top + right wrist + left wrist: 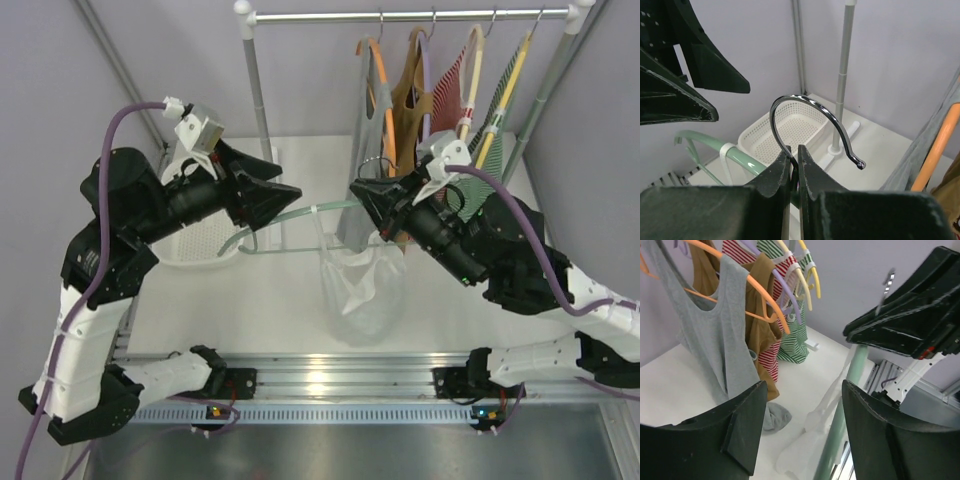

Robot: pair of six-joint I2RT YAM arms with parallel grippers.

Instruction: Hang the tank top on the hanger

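The hanger's strap-looped arm (289, 216) (836, 431) needs to be grabbed by my left gripper next, so it can take the hanger over from my right gripper and hang it on the rail.
The pale sage-green hanger (290, 215) is held level above the table. My right gripper (360, 190) is shut on the base of its metal hook (805, 102); in the right wrist view my right gripper (794, 150) pinches the wire. The thin white tank top (362, 285) hangs from the hanger, bunched under the right gripper, with one strap (727, 152) looped over the hanger's left arm (742, 160). My left gripper (288, 182) is open beside that arm. In the left wrist view my left gripper (804, 387) frames the tank top (810, 440) and the hanger arm (852, 375), which lies close to its right finger.
A clothes rail (410, 15) at the back carries a grey top (715, 335), a brown top (760, 325) and striped tops (795, 340) on orange, purple and cream hangers. A white basket (200, 245) stands at the back left by the rack pole (258, 90).
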